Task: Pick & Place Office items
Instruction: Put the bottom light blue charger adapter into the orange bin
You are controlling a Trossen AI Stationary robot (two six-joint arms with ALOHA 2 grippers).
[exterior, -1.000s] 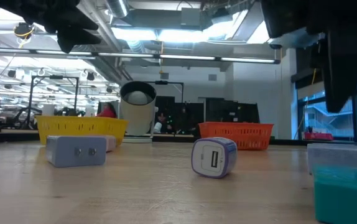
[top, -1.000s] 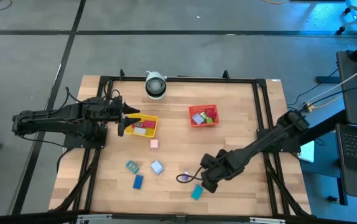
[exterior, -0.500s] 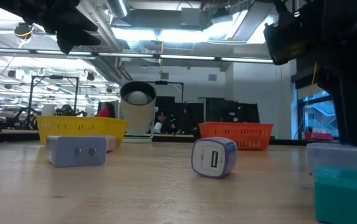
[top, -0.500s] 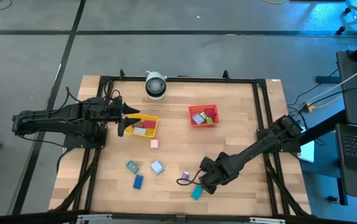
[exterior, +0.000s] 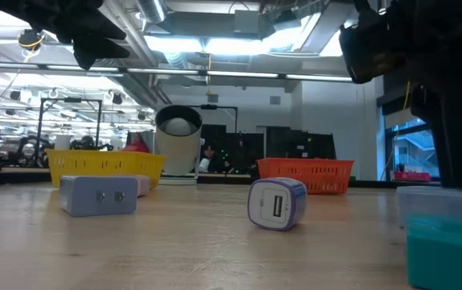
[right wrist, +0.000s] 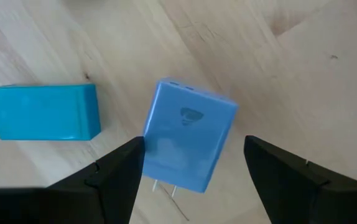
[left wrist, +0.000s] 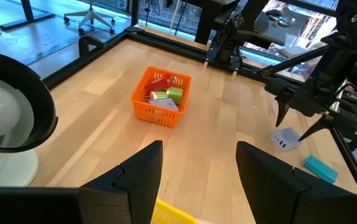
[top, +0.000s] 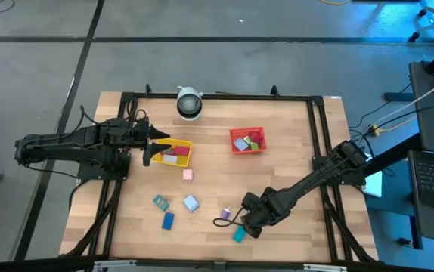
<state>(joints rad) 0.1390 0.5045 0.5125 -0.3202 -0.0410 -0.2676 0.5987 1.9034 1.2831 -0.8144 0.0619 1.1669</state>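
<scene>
My right gripper lowers first and then closes on the charger, since its fingers are still above the pale blue charger's top side (right wrist: 188, 130).
The office items are small blocks. A pale blue charger block (right wrist: 189, 132) lies flat on the table, with a teal block (right wrist: 45, 112) beside it. My right gripper (right wrist: 194, 149) hovers open above the charger, one finger on each side and neither touching; in the high view the right gripper (top: 258, 213) is near the table's near edge. Pink (top: 187, 174), teal (top: 159, 202), whitish (top: 191, 202) and blue (top: 168, 220) blocks lie loose on the wood. My left gripper (top: 150, 147) waits open at the yellow tray (top: 183, 143).
The red tray (top: 247, 140) holds several pieces right of centre, and the yellow tray holds red and pink pieces. A white round device (top: 189, 103) stands at the far edge. A black frame (top: 319, 136) runs round the table. Bare wood lies between the trays and the loose blocks.
My right gripper has moved a little toward the table's near left and come down over the pale blue charger, staying open. The left arm and the blocks have kept still.
</scene>
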